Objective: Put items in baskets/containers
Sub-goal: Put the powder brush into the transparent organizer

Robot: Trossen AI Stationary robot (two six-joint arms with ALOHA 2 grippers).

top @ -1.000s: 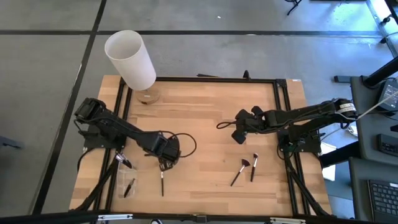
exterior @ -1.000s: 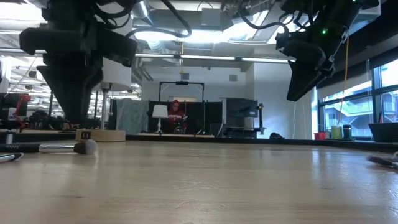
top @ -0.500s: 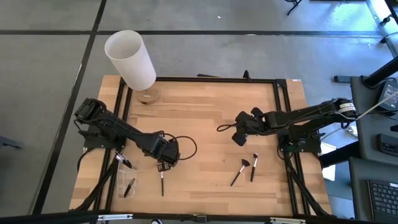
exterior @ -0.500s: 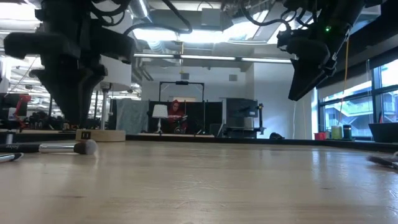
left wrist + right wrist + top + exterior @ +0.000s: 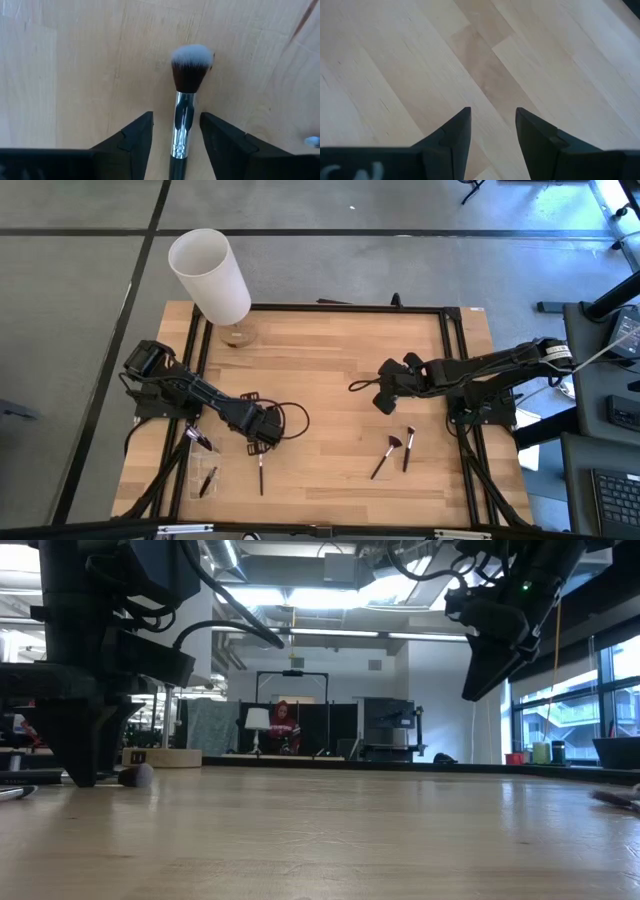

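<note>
My left gripper should close on the silver ferrule (image 5: 181,125) now. In the left wrist view, its fingers are on both sides of the ferrule, above the dark handle.
My left gripper (image 5: 176,117) is open and stands low over the table near its near left part (image 5: 262,442). Its fingers stand on either side of the silver ferrule of a dark-handled brush (image 5: 184,107), with a slim gap on each side. The brush lies flat, its white-tipped tuft (image 5: 191,67) pointing away from the gripper. The see-through container (image 5: 195,468) sits left of it with a dark brush (image 5: 208,480) inside. Two more brushes (image 5: 381,457) (image 5: 408,448) lie toward the near right. My right gripper (image 5: 492,112) is open and hovers over bare wood (image 5: 384,398).
A tall white cylinder (image 5: 210,275) on a round wooden base (image 5: 238,335) stands at the far left corner. A black frame (image 5: 455,380) borders the table. Loose cable loops beside the left wrist (image 5: 290,418). Bare wood lies across the table's middle.
My left gripper has come down to the table and shifted slightly toward the near left edge. Its fingers now stand on either side of the brush, which has stayed where it lay. My right arm has kept still.
</note>
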